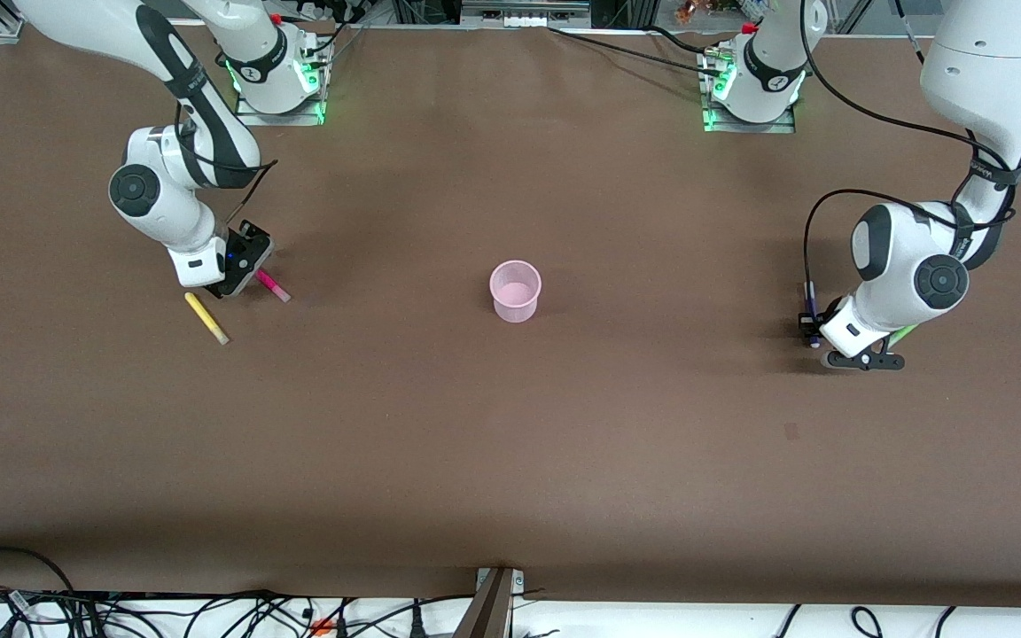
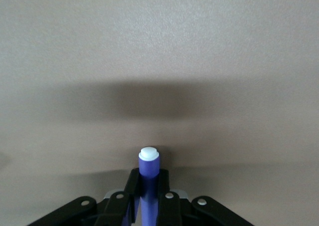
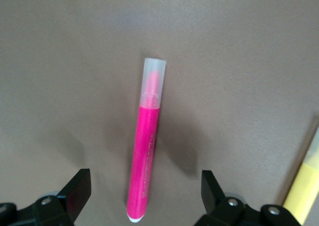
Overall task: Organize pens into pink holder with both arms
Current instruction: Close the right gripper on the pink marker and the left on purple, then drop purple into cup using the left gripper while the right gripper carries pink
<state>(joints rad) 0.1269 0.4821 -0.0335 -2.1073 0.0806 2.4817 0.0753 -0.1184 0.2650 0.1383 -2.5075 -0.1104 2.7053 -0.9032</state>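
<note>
The robot's right gripper is ready to close on the magenta-pink pen's body (image 1: 270,283) (image 3: 142,163), as the pen's body is between the right gripper's low fingers.
The pink holder (image 1: 515,291) stands upright mid-table. My right gripper (image 1: 243,273) is low over the magenta-pink pen (image 1: 273,286). In the right wrist view it (image 3: 144,188) is open, with the magenta-pink pen (image 3: 147,146) lying on the table between its fingers. The yellow pen (image 1: 206,318) lies beside it, nearer the front camera, and shows at the edge of the right wrist view (image 3: 306,186). My left gripper (image 1: 808,324) is shut on the dark purple pen (image 1: 812,306), low at the table; in the left wrist view it (image 2: 148,180) pinches the pen (image 2: 148,166). The light green pen (image 1: 902,334) is partly hidden under the left arm.
The brown table (image 1: 510,443) spreads wide around the holder. The two arm bases lit green (image 1: 280,80) stand along the edge farthest from the front camera. Cables (image 1: 209,611) lie past the table's near edge.
</note>
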